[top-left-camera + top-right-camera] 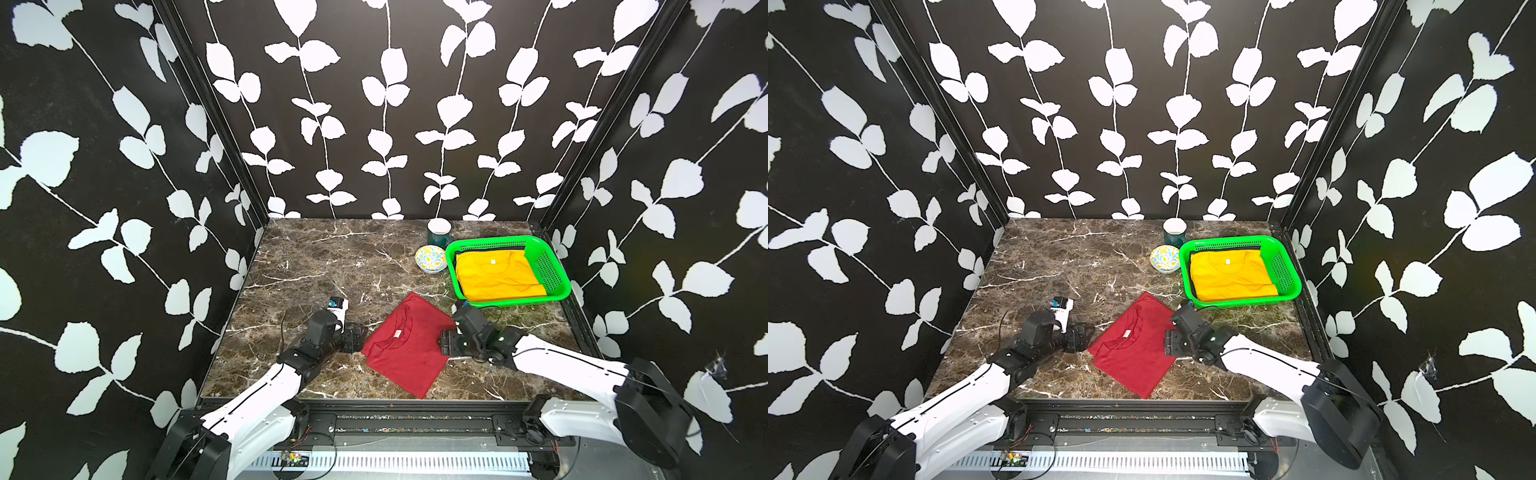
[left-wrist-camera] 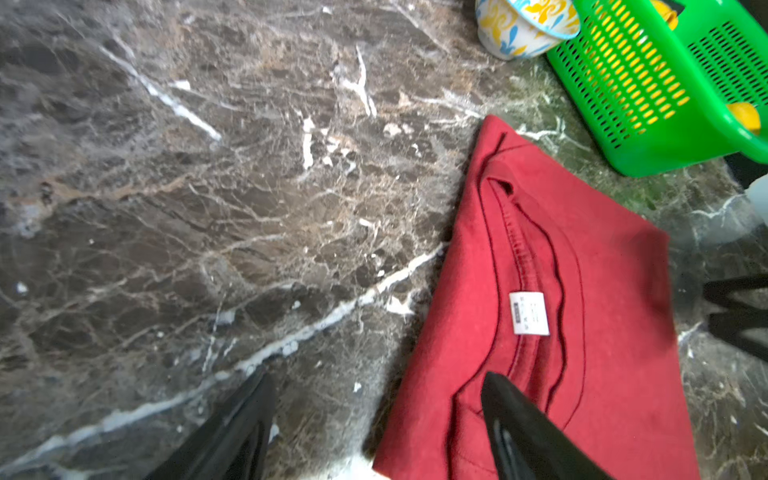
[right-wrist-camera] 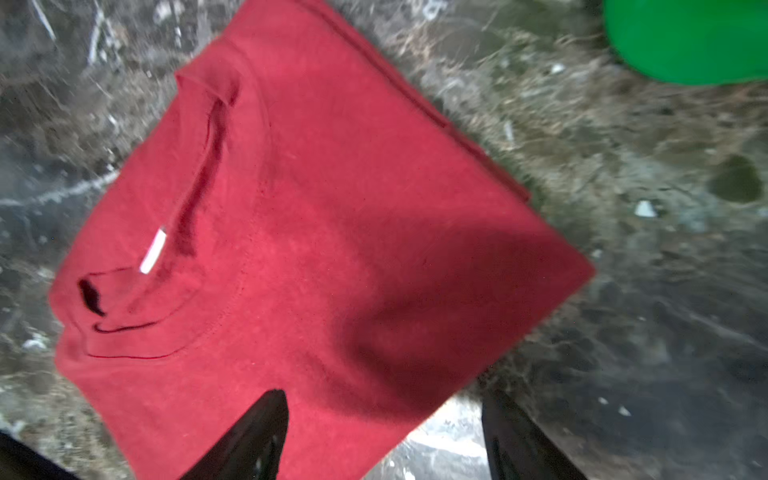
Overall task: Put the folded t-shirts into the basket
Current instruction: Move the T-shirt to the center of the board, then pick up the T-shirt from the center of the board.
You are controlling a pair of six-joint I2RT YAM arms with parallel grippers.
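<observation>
My left gripper will grab one collar corner to lay the red folded t-shirt in the basket, leaving my right gripper the other.
A red folded t-shirt lies flat on the marble table, turned diagonally, near the front centre. A mustard yellow folded t-shirt lies in the green basket at the back right, with a dark strip showing along its far edge. My left gripper is open at the red shirt's left edge, one finger over the cloth and one over the table. My right gripper is open at the shirt's right edge, straddling it the same way.
A small patterned bowl stands against the basket's left side, and a dark green mug is behind it near the back wall. Patterned walls close in the table on three sides. A black rail runs along the front.
</observation>
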